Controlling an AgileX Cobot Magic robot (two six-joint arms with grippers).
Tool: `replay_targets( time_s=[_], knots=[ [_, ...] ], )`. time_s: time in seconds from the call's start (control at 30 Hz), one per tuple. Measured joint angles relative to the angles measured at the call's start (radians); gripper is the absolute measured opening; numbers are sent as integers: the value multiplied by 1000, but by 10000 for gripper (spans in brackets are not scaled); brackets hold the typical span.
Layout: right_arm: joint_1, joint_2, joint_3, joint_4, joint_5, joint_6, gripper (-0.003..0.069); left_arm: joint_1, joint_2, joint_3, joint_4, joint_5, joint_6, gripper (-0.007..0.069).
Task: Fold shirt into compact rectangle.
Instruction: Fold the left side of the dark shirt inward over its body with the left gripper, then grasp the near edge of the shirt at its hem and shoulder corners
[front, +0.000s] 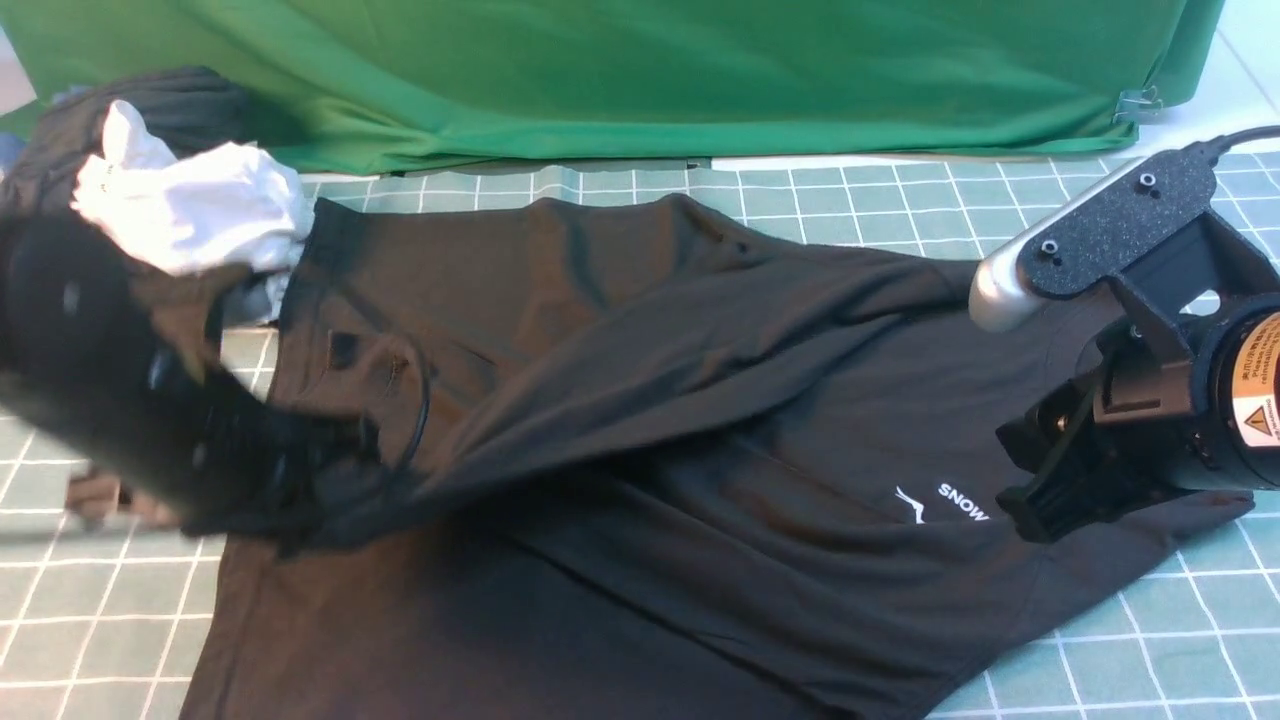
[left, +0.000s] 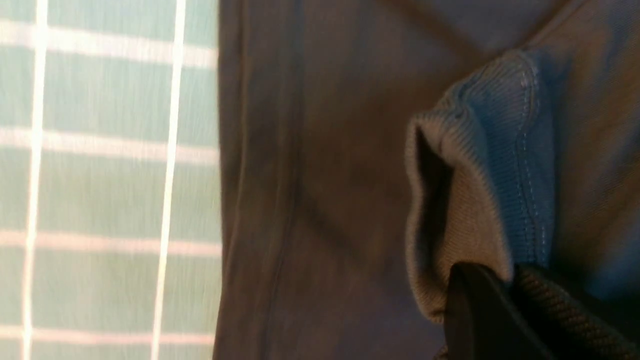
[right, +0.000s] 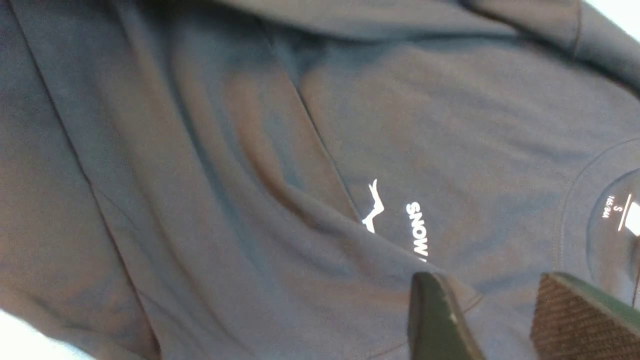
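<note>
I need to fold the shirt toward a compact rectangle, so I need to grab the shirt's shoulder (front: 1098, 534) beside the printed collar with my right gripper next.
The black-brown shirt (front: 640, 420) lies spread over the checked mat, its white "SNOW" print (front: 962, 503) toward the right. My left gripper (front: 345, 450) is shut on a ribbed edge of the shirt (left: 480, 200), and a taut fold runs from that grip up toward the far right. In the left wrist view the left gripper (left: 505, 282) pinches this ribbed band. My right gripper (front: 1040, 500) hovers well above the chest, beside the print (right: 417, 230). In its wrist view the right gripper (right: 492, 297) stands open, with only flat cloth under the gap. The neck label (right: 631, 220) shows close by.
A white garment (front: 200, 210) sits on a dark heap of clothes (front: 190, 100) at the back left. The green backdrop cloth (front: 650, 80) hangs along the far edge. The teal checked mat (front: 1150, 640) shows around the shirt at the front right and left.
</note>
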Motion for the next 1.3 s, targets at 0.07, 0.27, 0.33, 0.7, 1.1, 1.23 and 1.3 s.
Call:
replay_targets(
  time_s=[0.07,0.27,0.33,0.7,1.1,1.23,1.3],
  knots=[
    [0,0,0,0,-1,0,274,0,-8,45,-21,-15,-2,31],
    [0,0,0,0,-5,0,274,0,-8,92,-49,-23,5,102],
    [0,0,0,0,-5,0,274,0,-8,93,-49,-20,27,185],
    [0,0,0,0,-5,0,274,0,-8,102,97,224,-3,594],
    [0,0,0,0,-8,0,274,0,-11,276,91,85,-48,565],
    [0,0,0,0,-9,0,274,0,-11,282,91,46,-74,518],
    [0,0,0,0,-7,-5,274,0,-8,282,91,29,-78,437]
  ],
)
